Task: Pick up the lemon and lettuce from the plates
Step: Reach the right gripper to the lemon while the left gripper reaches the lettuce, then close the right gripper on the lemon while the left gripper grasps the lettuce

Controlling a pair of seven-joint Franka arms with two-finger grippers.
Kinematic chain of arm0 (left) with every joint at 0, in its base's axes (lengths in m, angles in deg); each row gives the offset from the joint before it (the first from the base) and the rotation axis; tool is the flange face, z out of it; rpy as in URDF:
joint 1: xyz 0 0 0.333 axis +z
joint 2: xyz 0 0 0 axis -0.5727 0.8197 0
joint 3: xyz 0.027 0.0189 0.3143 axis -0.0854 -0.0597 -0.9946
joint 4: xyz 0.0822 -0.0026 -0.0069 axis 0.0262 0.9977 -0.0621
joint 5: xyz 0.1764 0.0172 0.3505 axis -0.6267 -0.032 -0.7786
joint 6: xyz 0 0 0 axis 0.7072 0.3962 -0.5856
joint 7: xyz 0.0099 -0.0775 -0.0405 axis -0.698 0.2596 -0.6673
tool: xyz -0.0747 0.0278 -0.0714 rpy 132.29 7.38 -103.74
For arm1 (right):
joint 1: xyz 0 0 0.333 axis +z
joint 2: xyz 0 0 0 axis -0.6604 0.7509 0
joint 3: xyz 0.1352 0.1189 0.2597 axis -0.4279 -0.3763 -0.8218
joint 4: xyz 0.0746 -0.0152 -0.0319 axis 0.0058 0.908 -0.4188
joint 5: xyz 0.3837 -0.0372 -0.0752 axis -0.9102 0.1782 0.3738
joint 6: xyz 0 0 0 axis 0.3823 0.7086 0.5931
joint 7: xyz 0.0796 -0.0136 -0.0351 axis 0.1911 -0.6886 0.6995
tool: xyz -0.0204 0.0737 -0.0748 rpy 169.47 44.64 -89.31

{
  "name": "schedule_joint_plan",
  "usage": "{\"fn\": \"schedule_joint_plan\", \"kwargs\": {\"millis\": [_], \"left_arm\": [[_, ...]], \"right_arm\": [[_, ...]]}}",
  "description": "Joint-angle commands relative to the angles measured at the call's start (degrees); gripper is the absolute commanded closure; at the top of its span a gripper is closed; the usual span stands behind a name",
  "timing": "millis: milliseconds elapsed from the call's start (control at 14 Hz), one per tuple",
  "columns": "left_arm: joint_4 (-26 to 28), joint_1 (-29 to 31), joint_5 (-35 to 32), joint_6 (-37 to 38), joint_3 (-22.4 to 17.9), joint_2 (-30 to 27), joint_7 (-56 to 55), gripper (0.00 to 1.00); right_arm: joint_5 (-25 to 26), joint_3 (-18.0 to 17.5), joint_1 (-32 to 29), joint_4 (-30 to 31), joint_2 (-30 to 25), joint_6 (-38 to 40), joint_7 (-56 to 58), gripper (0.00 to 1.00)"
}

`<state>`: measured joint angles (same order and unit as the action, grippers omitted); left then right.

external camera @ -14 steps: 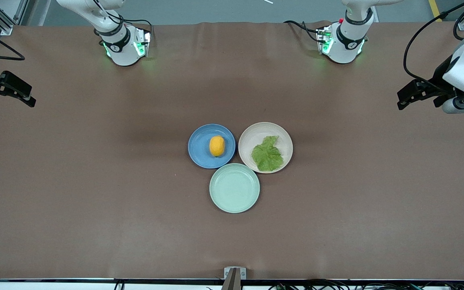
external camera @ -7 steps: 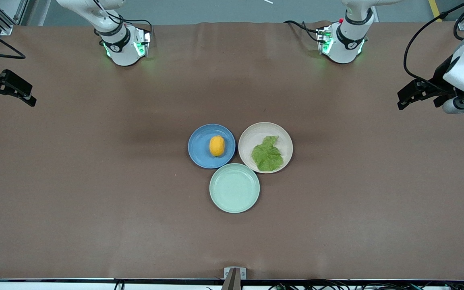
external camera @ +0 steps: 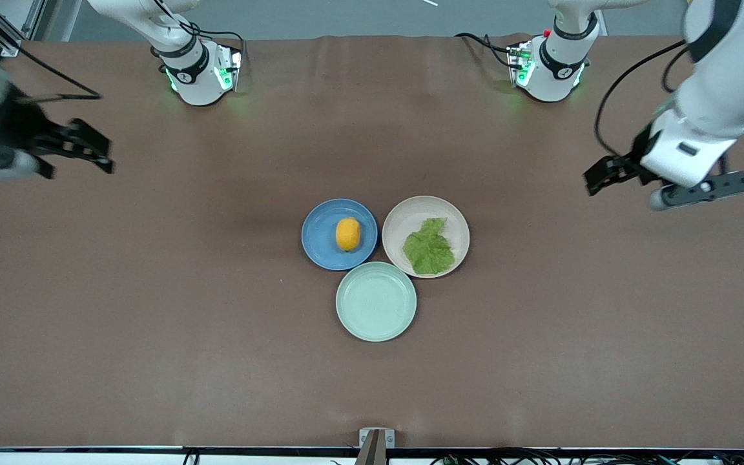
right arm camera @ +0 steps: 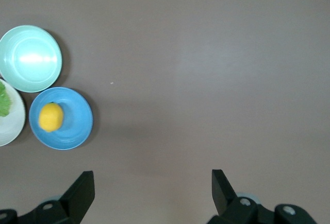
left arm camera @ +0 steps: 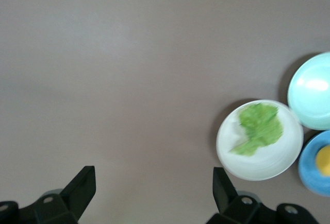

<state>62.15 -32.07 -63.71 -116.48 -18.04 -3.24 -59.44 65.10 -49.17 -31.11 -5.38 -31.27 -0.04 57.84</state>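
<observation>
The lettuce still needs to be picked off the beige plate. My left gripper should grab the leaf by its middle next.
The lemon lies on the blue plate at the table's middle; it also shows in the right wrist view on that plate. The lettuce lies on the beige plate beside it, and shows in the left wrist view on that plate. My left gripper is open and empty, up over bare table toward the left arm's end. My right gripper is open and empty, over bare table toward the right arm's end.
A pale mint-green plate stands empty, nearer the front camera and touching both other plates. It shows in both wrist views. Both arm bases stand along the table's back edge. Brown table lies all around.
Both grippers have moved in from the table's ends toward the plates at the middle, most of it in the last half second. The lemon, lettuce and plates have not moved.
</observation>
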Motion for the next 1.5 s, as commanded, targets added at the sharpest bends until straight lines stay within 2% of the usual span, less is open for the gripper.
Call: {"fn": "schedule_joint_plan", "kwargs": {"millis": [0, 214, 429, 643, 786, 1143, 1429], "left_arm": [[4.9, 0.2, 0.4, -8.5, 3.8, 2.4, -13.7, 0.00], [10.8, -0.7, 0.3, -19.2, 7.2, 6.2, -28.2, 0.00], [11.3, -5.5, -2.0, -24.9, 7.2, 13.1, -45.1, 0.00], [10.9, -9.3, -8.2, -28.5, 7.3, 19.8, -63.8, 0.02], [10.4, -11.5, -10.1, -30.5, 7.2, 23.8, -72.7, 0.06], [5.7, -14.4, -11.1, -31.8, 6.8, 31.9, -87.1, 0.17], [3.9, -15.2, -17.0, -31.9, 6.8, 35.8, -93.7, 0.20]], "right_arm": [[0.3, 0.4, 5.9, -0.4, 3.8, -5.5, -5.1, 0.00], [-0.3, 0.3, 16.5, 0.5, 8.3, -4.8, -9.2, 0.00], [-1.2, 0.3, 23.1, 1.1, 14.4, -9.6, -16.9, 0.00], [-5.4, 0.4, 25.3, 2.9, 20.2, -18.5, -19.5, 0.00], [-5.5, 0.4, 26.8, 3.3, 24.6, -23.9, -22.3, 0.00], [-4.9, 0.5, 28.8, 3.5, 32.5, -32.6, -24.0, 0.00], [-4.7, 0.7, 29.3, 6.7, 34.1, -37.5, -25.9, 0.00]]}}
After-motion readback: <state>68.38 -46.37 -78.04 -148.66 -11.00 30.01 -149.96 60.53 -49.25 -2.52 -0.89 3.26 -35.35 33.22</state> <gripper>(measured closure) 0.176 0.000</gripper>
